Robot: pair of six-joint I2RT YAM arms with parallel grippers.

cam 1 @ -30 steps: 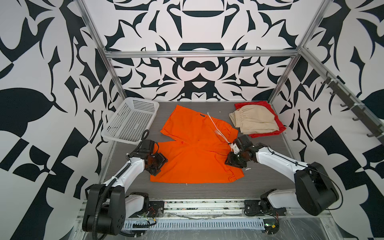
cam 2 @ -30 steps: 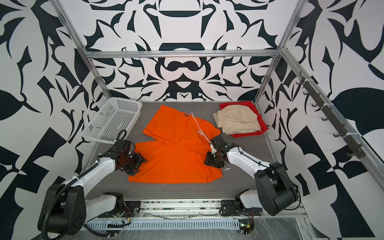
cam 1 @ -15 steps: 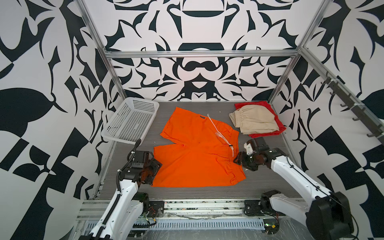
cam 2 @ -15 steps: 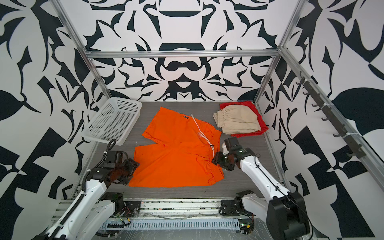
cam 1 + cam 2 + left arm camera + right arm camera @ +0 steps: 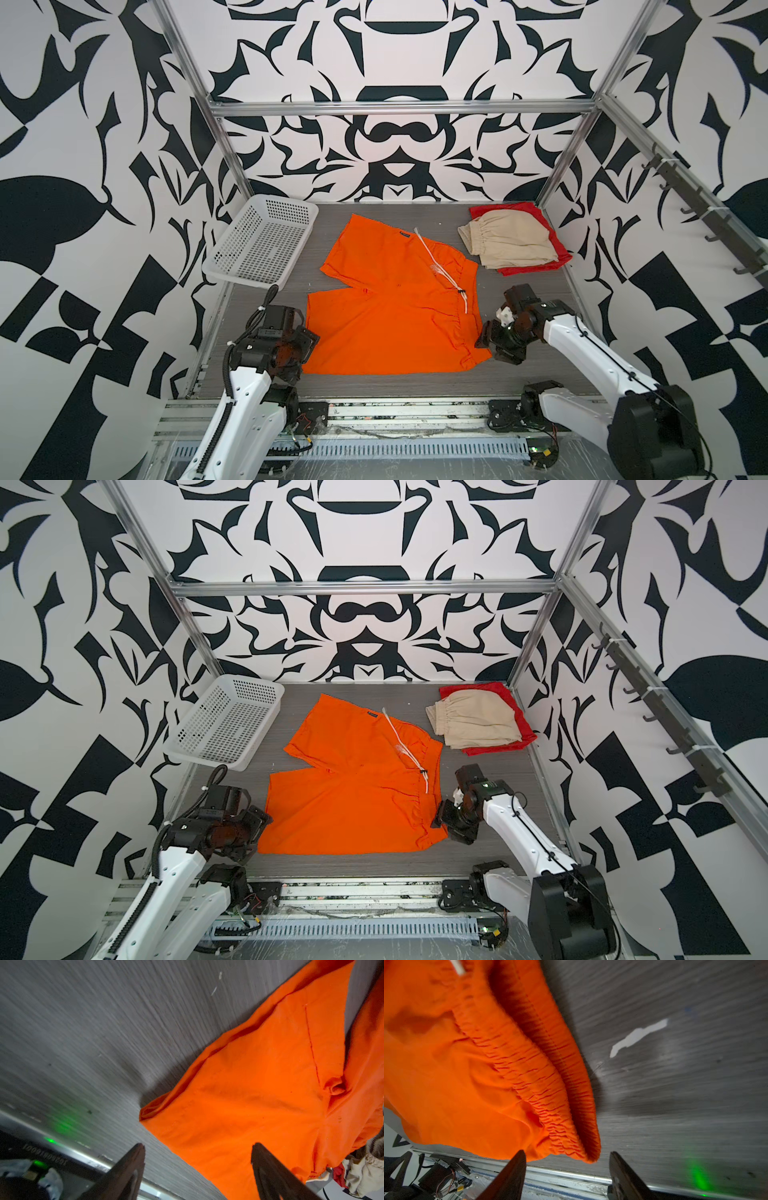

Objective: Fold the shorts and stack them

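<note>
I need to fold the near leg over the other, so my left gripper next needs to grab the orange shorts [image 5: 395, 316] by that leg's outer hem corner [image 5: 308, 369].
The bright orange shorts [image 5: 395, 316] [image 5: 353, 800] lie spread flat mid-table in both top views, white drawstring [image 5: 465, 302] across the waist on the right. The beige shorts [image 5: 513, 241] [image 5: 478, 721] sit folded on the red shorts [image 5: 532, 210] [image 5: 503, 692] at the back right. My left gripper [image 5: 308, 347] [image 5: 261, 825] [image 5: 198, 1145] stands open at the orange leg hem, holding nothing. My right gripper [image 5: 484, 338] [image 5: 438, 814] [image 5: 567, 1152] is open beside the elastic waistband [image 5: 550, 1088], its fingers apart from the cloth.
A white perforated basket [image 5: 262, 245] [image 5: 224, 725] leans at the back left corner. The metal front rail [image 5: 395, 409] runs just behind both arms' bases. Bare grey table [image 5: 415, 386] shows in front of the shorts and to the right of the waistband.
Both grippers opened and let go of the orange shorts, then drew back toward the front of the table. The near leg and waist now lie flatter and closer to the front.
</note>
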